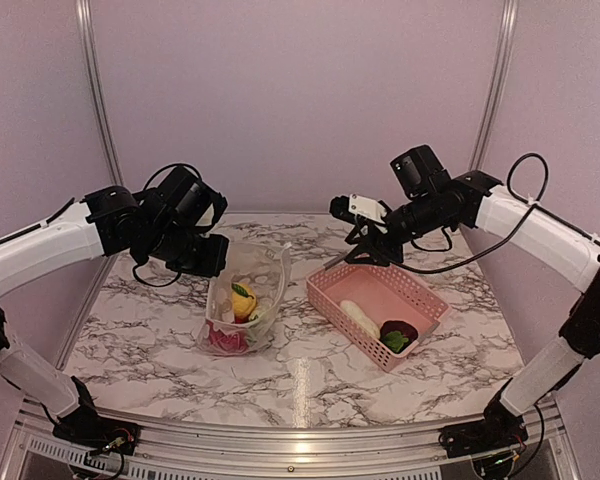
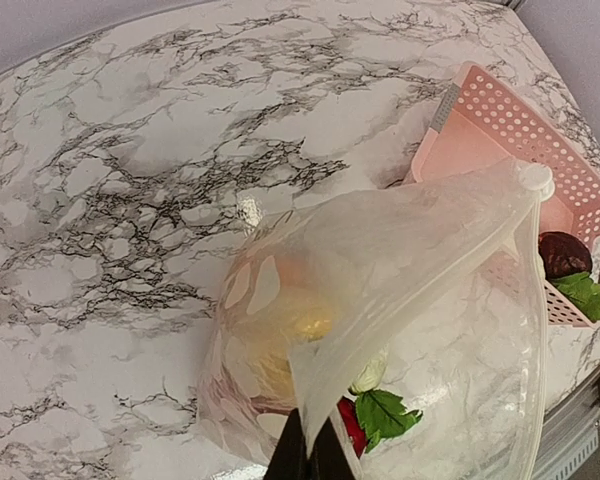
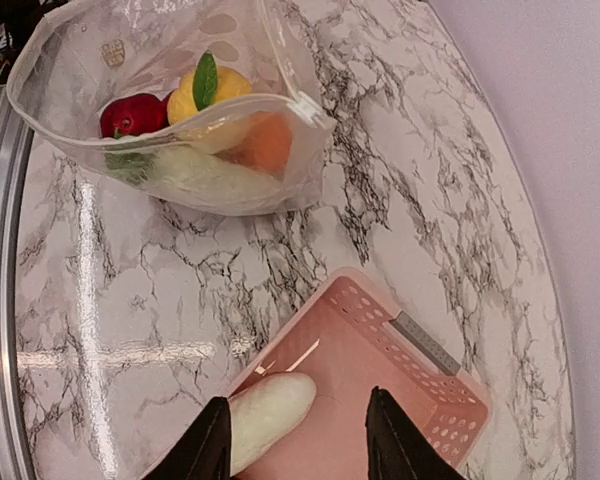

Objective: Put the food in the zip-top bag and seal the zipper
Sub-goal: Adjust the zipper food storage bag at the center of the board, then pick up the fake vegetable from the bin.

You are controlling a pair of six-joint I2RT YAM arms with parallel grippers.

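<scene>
The white oblong piece needs to go down lengthwise into the open zip-top bag (image 1: 265, 268), so I will grab it by its rounded end (image 1: 351, 309) with my right gripper next.
The zip-top bag (image 1: 265, 268) lies open on the marble table, left of centre. Inside it are food pieces: a yellow one with a leaf (image 3: 212, 95), a red one (image 3: 130, 115), an orange one (image 3: 265, 145) and a pale one (image 3: 195, 170). My left gripper (image 2: 310, 455) is shut on the bag's mouth edge, holding it up. The zipper (image 3: 250, 107) stands unsealed. My right gripper (image 3: 298, 420) hangs open and empty over the pink basket (image 1: 420, 290). That basket holds a white oblong piece (image 1: 359, 318) with green leaves and a dark purple piece (image 1: 400, 329).
Metal frame posts (image 1: 98, 100) rise at the back corners against purple walls. A metal rail (image 1: 300, 440) runs along the table's near edge between the arm bases. The basket sits right of centre, close beside the bag.
</scene>
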